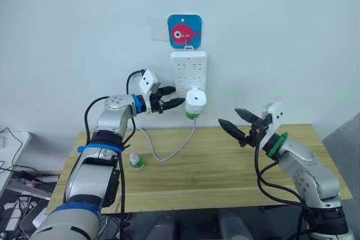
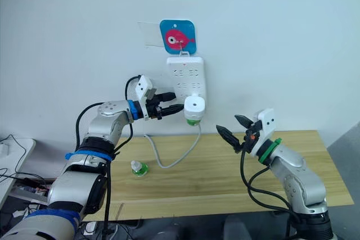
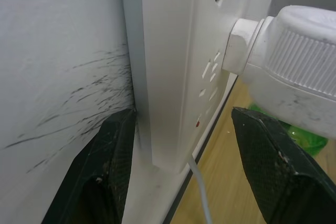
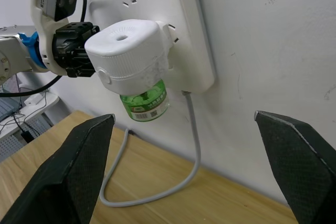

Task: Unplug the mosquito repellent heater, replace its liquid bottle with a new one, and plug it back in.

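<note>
I should next grip the heater by its white housing (image 1: 196,100) with my right gripper to unplug it from the power strip (image 1: 189,71).
The white mosquito repellent heater (image 1: 196,100) is plugged into the lower part of the wall power strip (image 1: 189,71), with a green liquid bottle (image 1: 192,115) screwed in under it. My left gripper (image 1: 179,96) is open just left of the heater. In the left wrist view its fingers (image 3: 107,171) straddle the strip's lower edge, and the heater (image 3: 296,59) sits above the other finger without touching it. My right gripper (image 1: 229,116) hangs open over the table, right of the heater and apart from it. A second small green bottle (image 1: 135,162) stands on the table.
The strip's white cable (image 1: 174,150) loops down onto the wooden table (image 1: 225,167). A blue fish hook plate (image 1: 184,30) holds the strip on the wall. Cables and a white unit (image 1: 14,139) lie at the far left beyond the table.
</note>
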Robot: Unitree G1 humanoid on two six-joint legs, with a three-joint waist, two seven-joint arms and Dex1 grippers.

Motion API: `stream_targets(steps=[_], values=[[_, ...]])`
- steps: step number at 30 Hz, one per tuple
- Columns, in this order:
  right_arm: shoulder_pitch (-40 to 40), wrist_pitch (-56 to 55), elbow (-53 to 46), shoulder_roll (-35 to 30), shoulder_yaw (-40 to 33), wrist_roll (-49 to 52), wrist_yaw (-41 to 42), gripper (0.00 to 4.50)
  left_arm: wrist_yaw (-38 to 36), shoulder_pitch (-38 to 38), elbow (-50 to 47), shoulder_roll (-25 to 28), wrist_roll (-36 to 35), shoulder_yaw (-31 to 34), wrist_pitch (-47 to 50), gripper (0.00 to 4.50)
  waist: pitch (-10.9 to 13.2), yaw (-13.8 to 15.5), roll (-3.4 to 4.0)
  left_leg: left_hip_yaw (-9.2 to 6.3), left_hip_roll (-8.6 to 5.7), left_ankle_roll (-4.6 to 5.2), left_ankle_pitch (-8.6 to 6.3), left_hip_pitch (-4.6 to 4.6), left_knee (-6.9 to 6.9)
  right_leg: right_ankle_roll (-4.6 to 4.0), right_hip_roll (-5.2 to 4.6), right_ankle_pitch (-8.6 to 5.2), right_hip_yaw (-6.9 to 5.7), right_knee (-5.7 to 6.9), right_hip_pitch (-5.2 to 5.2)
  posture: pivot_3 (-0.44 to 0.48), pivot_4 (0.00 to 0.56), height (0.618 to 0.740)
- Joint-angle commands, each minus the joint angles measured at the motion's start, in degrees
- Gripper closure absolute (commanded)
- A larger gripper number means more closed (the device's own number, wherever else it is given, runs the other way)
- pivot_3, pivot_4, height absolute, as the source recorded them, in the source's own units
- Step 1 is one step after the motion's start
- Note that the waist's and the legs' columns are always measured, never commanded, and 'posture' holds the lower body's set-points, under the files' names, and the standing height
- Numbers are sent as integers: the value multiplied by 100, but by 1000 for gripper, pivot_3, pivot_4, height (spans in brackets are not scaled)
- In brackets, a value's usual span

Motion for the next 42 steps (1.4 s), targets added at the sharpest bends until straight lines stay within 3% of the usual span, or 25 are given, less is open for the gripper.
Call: stream_targets(steps=[1,14,17,21,30,42], values=[[-64,-147,-154,0,-85,-21,-27,0,-99,-354,189,-91,82,53,-249,1500,1,-2,-3,0,-1,0,0,0,3,0,0,0,0,3,0,-178,109,740],[-376,165,-337,99,80,61,-271,0,-475,-687,420,-404,41,174,-137,1500,5,-45,-8,-2,-3,0,1,-1,9,3,0,2,1,4,2,-171,121,740],[-442,351,-526,158,131,117,-427,0,-484,-642,432,-356,48,201,-144,2049,5,-45,-8,-3,-3,0,1,-1,9,3,0,2,1,4,1,-169,125,740],[-529,634,-849,221,320,69,-694,0,-490,-612,381,-339,4,261,-63,3172,5,-45,-8,-5,-3,0,1,0,10,3,0,2,0,5,2,-168,127,740],[-1019,1105,-1135,581,829,-328,-1539,0,-424,-561,273,-392,30,278,-1,3187,12,-60,-17,-5,-3,2,-1,0,22,3,0,2,1,26,-2,-167,139,740],[-1878,869,-154,1230,1230,-1515,-2276,0,-390,-589,229,-420,55,311,31,3187,28,-93,-26,-8,-2,17,-9,0,80,3,9,2,2,85,-6,-158,138,740]])
